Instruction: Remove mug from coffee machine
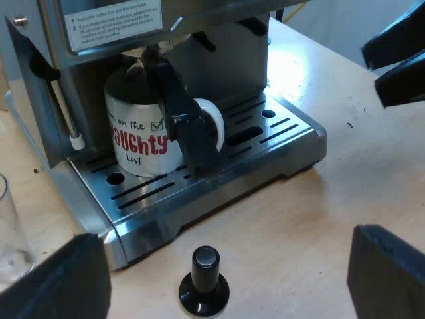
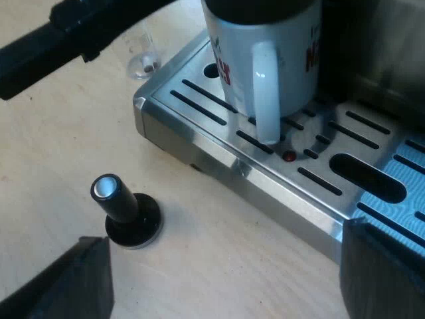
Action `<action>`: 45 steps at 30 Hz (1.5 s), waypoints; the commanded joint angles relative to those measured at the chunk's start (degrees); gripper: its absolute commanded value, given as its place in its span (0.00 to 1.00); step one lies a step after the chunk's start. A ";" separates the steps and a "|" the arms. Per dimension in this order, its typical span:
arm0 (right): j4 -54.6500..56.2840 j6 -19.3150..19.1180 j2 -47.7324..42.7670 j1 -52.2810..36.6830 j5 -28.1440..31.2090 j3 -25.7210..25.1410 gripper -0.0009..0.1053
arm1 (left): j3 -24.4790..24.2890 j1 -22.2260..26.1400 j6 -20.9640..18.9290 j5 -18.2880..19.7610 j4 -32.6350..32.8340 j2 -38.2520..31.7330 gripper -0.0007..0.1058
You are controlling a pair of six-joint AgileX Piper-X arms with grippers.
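Next, my right gripper grabs the mug by its white loop handle [image 2: 266, 93], since the brew head and its dark holder [image 2: 83, 30] crowd the mug's top.
A white mug [image 1: 143, 143] with red "naughty" lettering stands on the espresso machine's drip tray [image 1: 279, 136], under the brew head. The holder's dark handle [image 1: 186, 119] juts out in front of the mug, beside its white loop handle [image 1: 216, 119]. My left gripper [image 1: 226, 269] is open, low over the table before the tray, with the black-knob tamper [image 1: 204, 282] standing beyond its fingers, untouched. My right gripper [image 2: 222, 279] is open too, held off the tray's edge [image 2: 239, 169] and facing the mug [image 2: 265, 60] handle-on. It also shows beyond the tray's corner as the right gripper [image 1: 395, 63].
A measuring glass [image 1: 10, 232] stands on the table by the machine's side, and the glass [image 2: 143, 60] is near the tray's corner. The tamper [image 2: 123, 209] stands upright on the wooden table [image 2: 219, 252]. The left arm [image 2: 60, 40] reaches over the table near the glass.
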 commanded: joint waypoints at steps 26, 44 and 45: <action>-16.73 1.34 10.85 0.21 4.71 3.27 0.68 | -0.30 -0.19 -0.11 0.24 -0.20 0.05 0.79; -36.46 3.67 21.09 0.21 7.52 6.57 0.68 | -0.30 -0.19 -0.11 0.24 -0.20 0.05 0.79; -37.51 3.65 22.07 0.21 7.52 6.57 0.68 | -0.30 -0.19 -0.11 0.24 -0.20 0.05 0.79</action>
